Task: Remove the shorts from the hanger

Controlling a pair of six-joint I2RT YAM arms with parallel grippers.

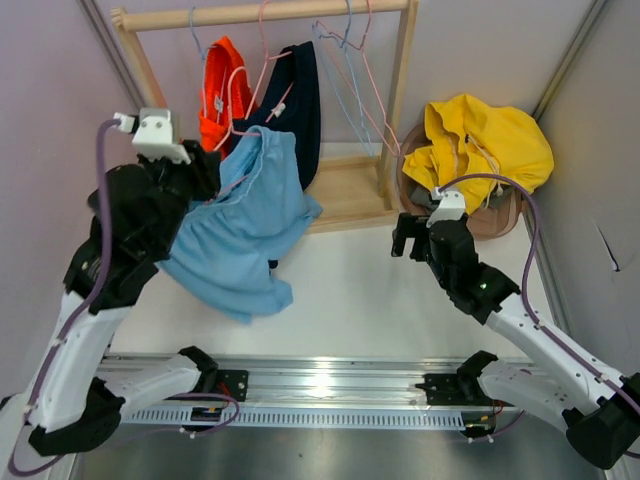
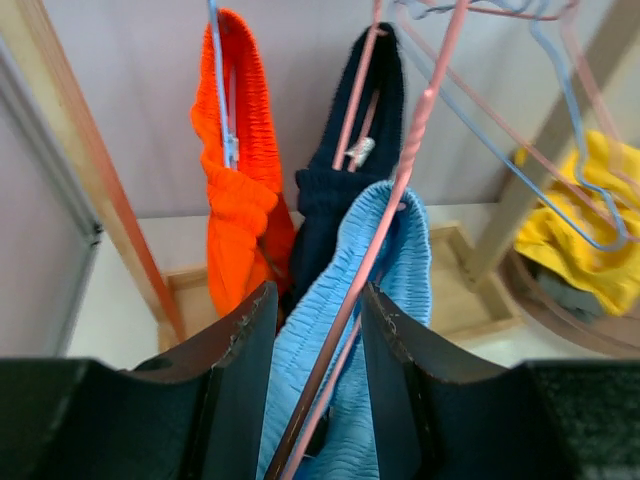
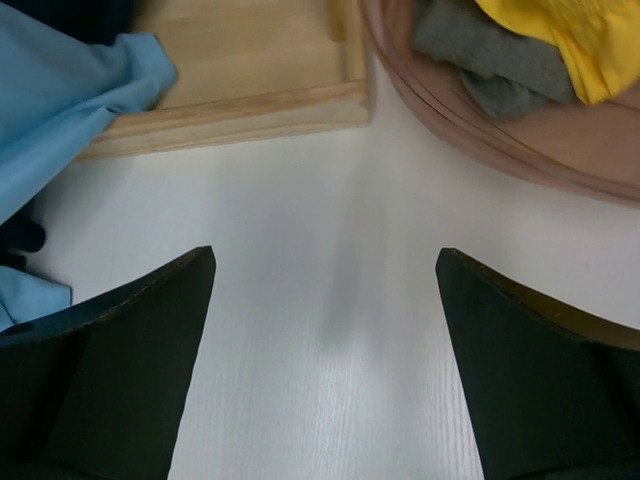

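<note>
I will free the hanger for removal, so next I will grab the light blue shorts [image 1: 245,228] with my right gripper by the side of the waistband opposite my left gripper.
The light blue shorts [image 1: 245,228] hang by their waistband from a pink wire hanger [image 1: 262,68] that is off the wooden rail [image 1: 260,13], its hook free, and they are held out at the front left of the rack. My left gripper [image 1: 207,170] is closing on the pink hanger wire. In the left wrist view the pink hanger wire [image 2: 400,190] passes between the fingers [image 2: 245,335] of my left gripper [image 2: 318,315], with the blue waistband [image 2: 390,250] beyond them. My right gripper [image 1: 410,238] is open and empty low over the white table [image 3: 330,330]; it also shows in the right wrist view [image 3: 325,275].
Orange shorts [image 1: 222,95] and navy shorts [image 1: 302,100] hang on the rail, beside empty blue and pink hangers [image 1: 352,70]. The rack's wooden base [image 1: 350,190] lies behind. A round basket [image 1: 500,215] with a yellow garment [image 1: 490,140] stands at the right.
</note>
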